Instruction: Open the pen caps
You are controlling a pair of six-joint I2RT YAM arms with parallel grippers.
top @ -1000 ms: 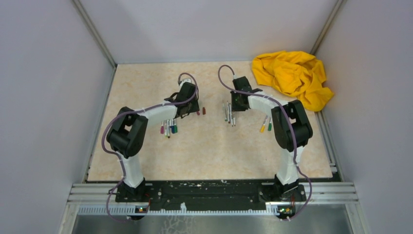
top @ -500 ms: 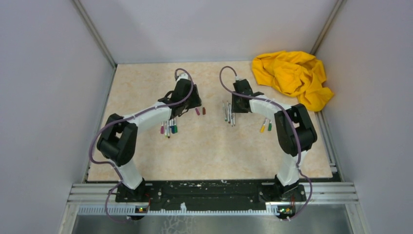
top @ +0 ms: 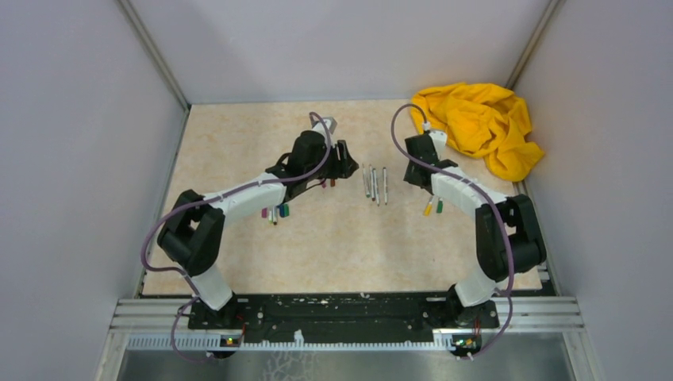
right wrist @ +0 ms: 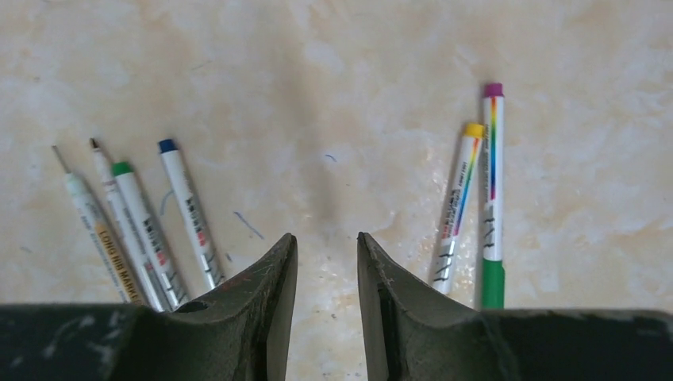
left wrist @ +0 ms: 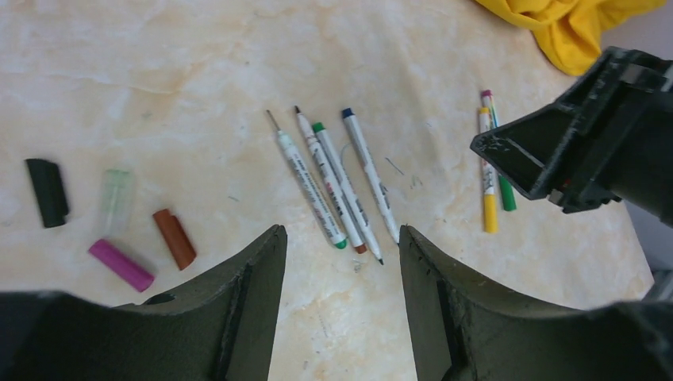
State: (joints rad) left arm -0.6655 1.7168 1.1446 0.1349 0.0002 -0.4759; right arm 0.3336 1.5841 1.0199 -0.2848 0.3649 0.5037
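Observation:
Next, my right gripper grabs the yellow-capped pen's white body (left wrist: pixel 487 165), which leaves the yellow cap (left wrist: pixel 490 210) free for my left gripper to open.
Several loose pen caps lie on the table in the left wrist view: a black one (left wrist: pixel 48 192), a clear greenish one (left wrist: pixel 117 200), a red-brown one (left wrist: pixel 174 238) and a magenta one (left wrist: pixel 121 264). Several uncapped pens (left wrist: pixel 333 182) lie side by side in the middle (top: pixel 373 182). Two capped pens (right wrist: pixel 476 198) carry a green cap (right wrist: pixel 492 284) and a yellow cap (left wrist: pixel 490 210). My left gripper (left wrist: pixel 341 234) is open and empty, above the table near the uncapped pens (top: pixel 351 162). My right gripper (right wrist: pixel 325 238) is open and empty, between the two pen groups (top: pixel 414 176).
A crumpled yellow cloth (top: pixel 476 127) lies at the back right corner. More capped pens (top: pixel 275 212) lie under my left forearm. Grey walls enclose the table on three sides. Ink marks (right wrist: pixel 248 225) dot the tabletop.
My left gripper has swung right, away from the loose caps toward the uncapped pens. My right gripper has moved right, off the uncapped pens, toward the two capped pens.

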